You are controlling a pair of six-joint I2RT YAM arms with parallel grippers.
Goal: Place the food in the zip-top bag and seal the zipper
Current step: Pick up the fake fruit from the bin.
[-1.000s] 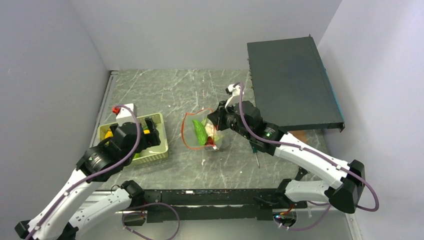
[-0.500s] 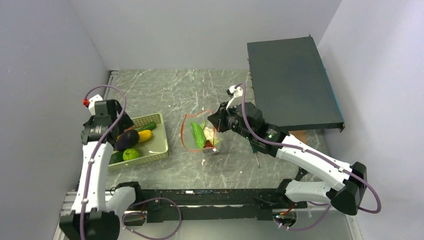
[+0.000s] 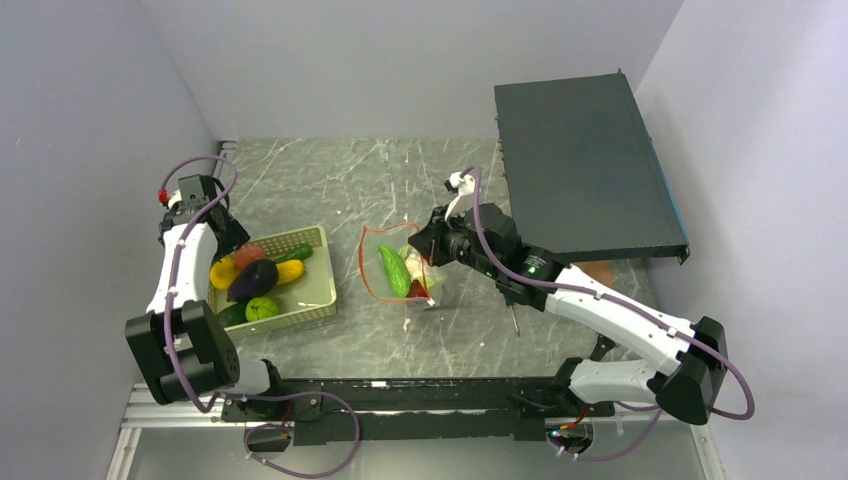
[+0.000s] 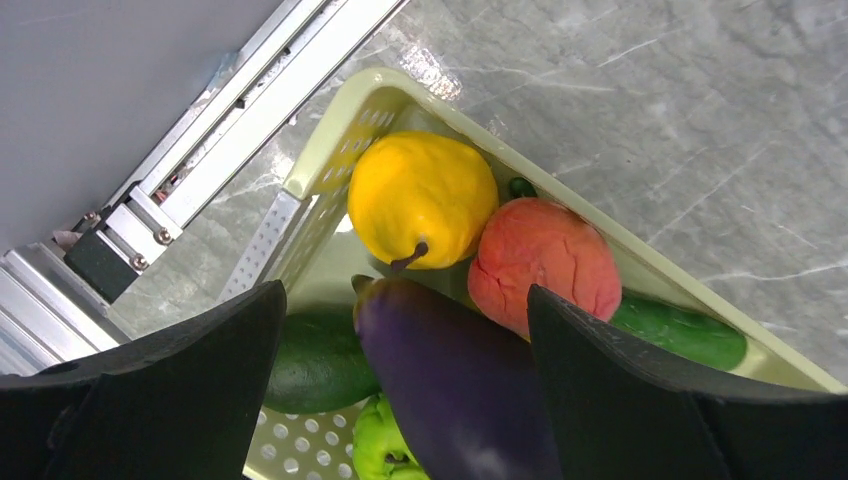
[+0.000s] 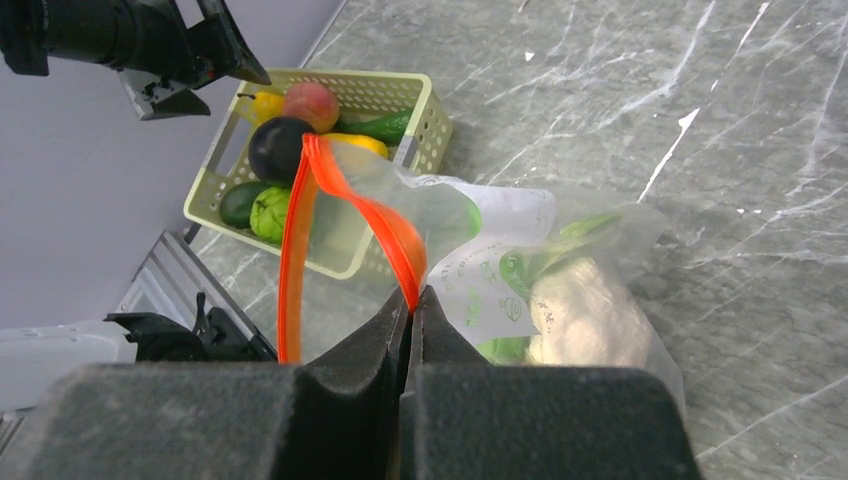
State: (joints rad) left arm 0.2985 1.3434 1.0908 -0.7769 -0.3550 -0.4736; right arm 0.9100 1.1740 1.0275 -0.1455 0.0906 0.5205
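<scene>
I need to reach the yellow fruit with my left gripper and grab its narrower stem end (image 3: 225,281) (image 4: 412,249), so the fruit's round body stays free to go into the bag's opening first.
The clear zip-top bag (image 3: 402,275) lies mid-table with its mouth held up. A green vegetable (image 3: 393,270) and a whitish one (image 5: 585,310) are inside. My right gripper (image 5: 412,300) is shut on the red-orange zipper (image 5: 370,215) strip at the mouth's rim. More food fills the basket: a purple eggplant (image 4: 450,390), a yellow fruit (image 4: 422,197), an orange-red fruit (image 4: 540,265), a cucumber (image 4: 680,330) and a light green piece (image 4: 385,450). My left gripper (image 4: 405,295) hangs open above the yellow fruit, with a gap on each side.
The light green slatted basket (image 3: 318,290) stands left of the bag, close to the left wall and a metal rail (image 4: 200,150). A large black box (image 3: 585,165) fills the back right. A green-handled screwdriver (image 3: 513,315) lies under my right arm.
My left arm has swung back and to the left, uncovering the food in the basket, and now hovers over its far left corner. The right gripper still pinches the zipper strip.
</scene>
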